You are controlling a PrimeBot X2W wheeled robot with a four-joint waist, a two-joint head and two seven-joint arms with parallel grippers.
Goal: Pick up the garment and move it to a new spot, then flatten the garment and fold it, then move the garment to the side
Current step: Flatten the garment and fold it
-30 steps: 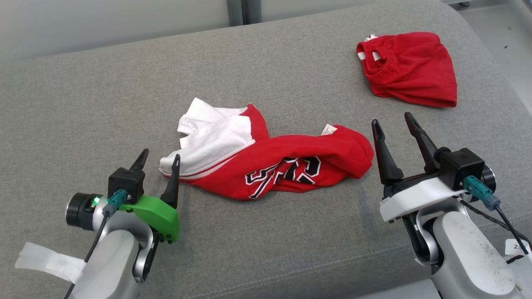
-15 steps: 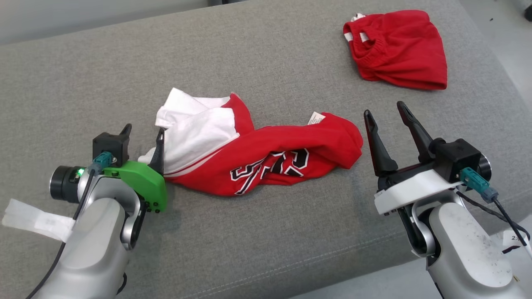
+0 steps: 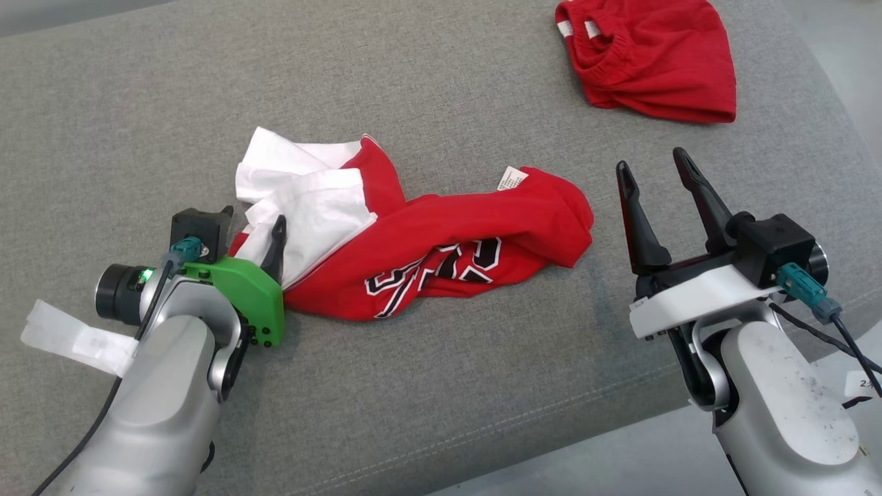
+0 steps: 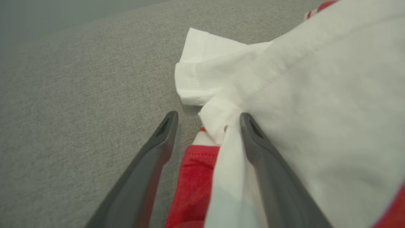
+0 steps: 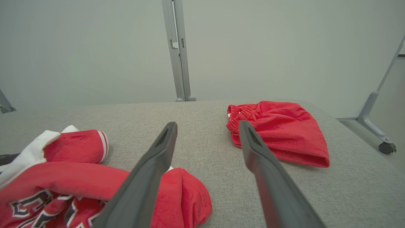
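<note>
The left gripper needs to take hold of the garment next by its white sleeve edge (image 3: 258,220), where a small fold stands up while the red body lies slack.
The garment (image 3: 441,255), a crumpled red jersey with white panels and black-and-white lettering, lies mid-cushion. My left gripper (image 3: 253,215) is at its left end, open. In the left wrist view the garment's (image 4: 316,95) white fold and red hem lie between the spread fingers of the left gripper (image 4: 208,115), and white cloth lies under the right finger. My right gripper (image 3: 651,160) stands open just right of the garment, apart from it. The right wrist view shows the right gripper (image 5: 207,124) beside the garment's (image 5: 79,180) red end, to its right.
A second red garment (image 3: 654,62), folded, lies at the far right of the grey cushion (image 3: 482,386); it also appears as the red garment (image 5: 278,136) in the right wrist view. The cushion's front edge drops to the floor (image 3: 620,468). A metal post (image 5: 178,50) and a wheeled frame (image 5: 384,147) stand behind.
The head camera has tilted down. My left gripper has moved forward onto the garment's white left edge, so cloth now lies between its open fingers. The right gripper stays open beside the garment.
</note>
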